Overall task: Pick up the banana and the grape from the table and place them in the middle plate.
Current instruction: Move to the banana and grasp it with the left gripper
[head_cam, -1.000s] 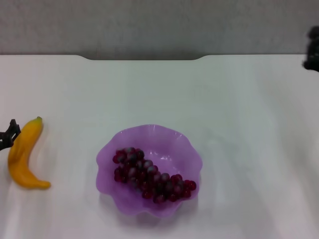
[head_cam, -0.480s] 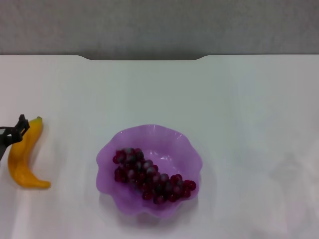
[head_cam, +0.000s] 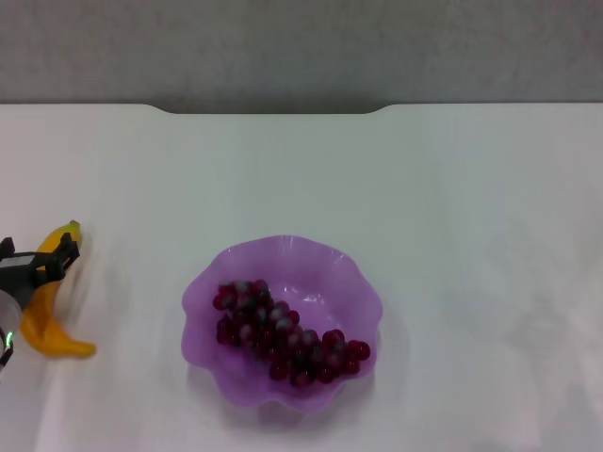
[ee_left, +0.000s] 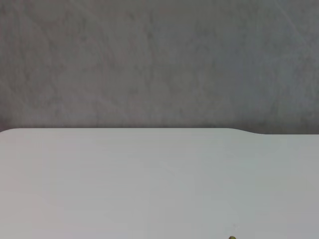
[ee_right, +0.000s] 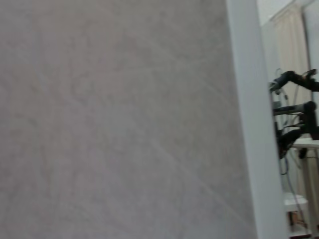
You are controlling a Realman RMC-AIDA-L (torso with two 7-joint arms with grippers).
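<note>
My left gripper should move back toward my base before it closes on the banana [head_cam: 45, 325]. My open fingers are near the stem end, and moving back will bring them to the banana's middle.
The yellow banana [head_cam: 45, 325] lies on the white table [head_cam: 452, 188] at the far left, stem tip pointing away from me. My left gripper [head_cam: 36, 257] is over the banana's upper half, open, with one dark finger [head_cam: 65, 248] on each side of it. The dark red-purple grape bunch [head_cam: 283, 334] lies inside the purple scalloped plate [head_cam: 292, 254] in the middle of the table. The left wrist view shows only table, wall [ee_left: 149, 184] and a small brown tip at the bottom edge. My right gripper is out of view.
A grey wall [head_cam: 301, 47] stands behind the table's notched far edge [head_cam: 273, 111]. The right wrist view shows wall [ee_right: 114, 119] and some distant equipment [ee_right: 296, 109].
My left gripper has moved in from the left edge and now straddles the banana's upper part. My right arm, seen at the far right edge one second ago, has left the view.
</note>
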